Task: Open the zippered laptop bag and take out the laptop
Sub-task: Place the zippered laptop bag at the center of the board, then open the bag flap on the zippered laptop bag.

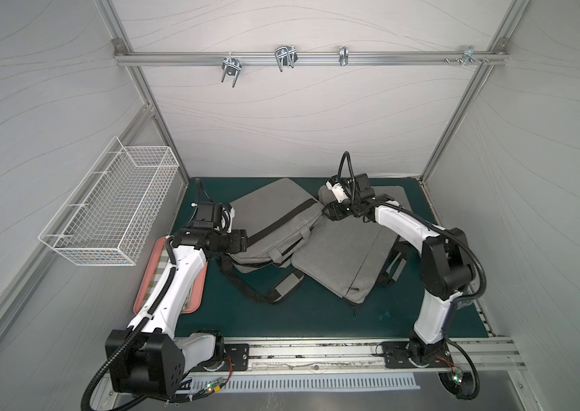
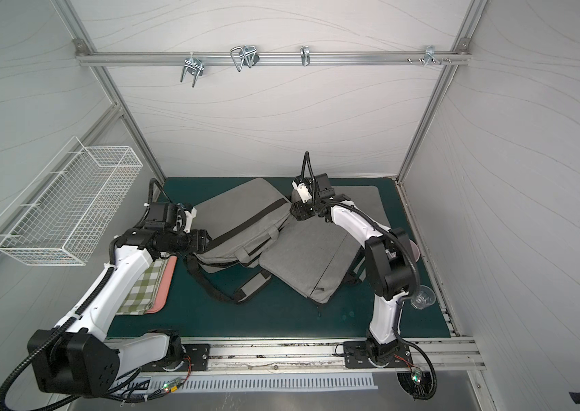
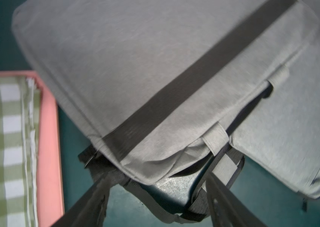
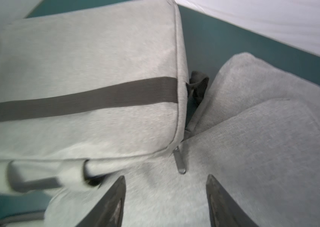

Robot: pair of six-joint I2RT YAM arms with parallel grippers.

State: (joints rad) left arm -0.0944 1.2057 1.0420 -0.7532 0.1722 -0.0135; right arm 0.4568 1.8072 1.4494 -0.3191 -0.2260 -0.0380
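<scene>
My left gripper needs to grip the laptop bag's fabric between the dark stripe and the zipper next. That will hold the opening of the laptop bag open so the laptop can be taken out.
The grey zippered laptop bag [image 1: 270, 210] with a dark stripe lies at the back left of the green mat in both top views [image 2: 242, 213]. In the left wrist view its near corner shows, with the black shoulder strap beside it. My left gripper [image 3: 157, 198] is open just off that corner, with nothing between its fingers. It reaches the bag's left end [image 1: 244, 242]. My right gripper [image 4: 166, 188] is open at the bag's right end [image 1: 329, 210]. The metal zipper pull [image 4: 180, 163] hangs free just ahead of its fingertips.
A second grey bag [image 1: 345, 263] overlaps the first at front right, and black shoulder straps [image 1: 270, 288] trail on the mat. A pink tray [image 2: 169, 281] with a green checked cloth [image 2: 142, 288] lies left. A wire basket [image 1: 114, 210] hangs on the left wall. A clear cup [image 2: 422, 298] stands right.
</scene>
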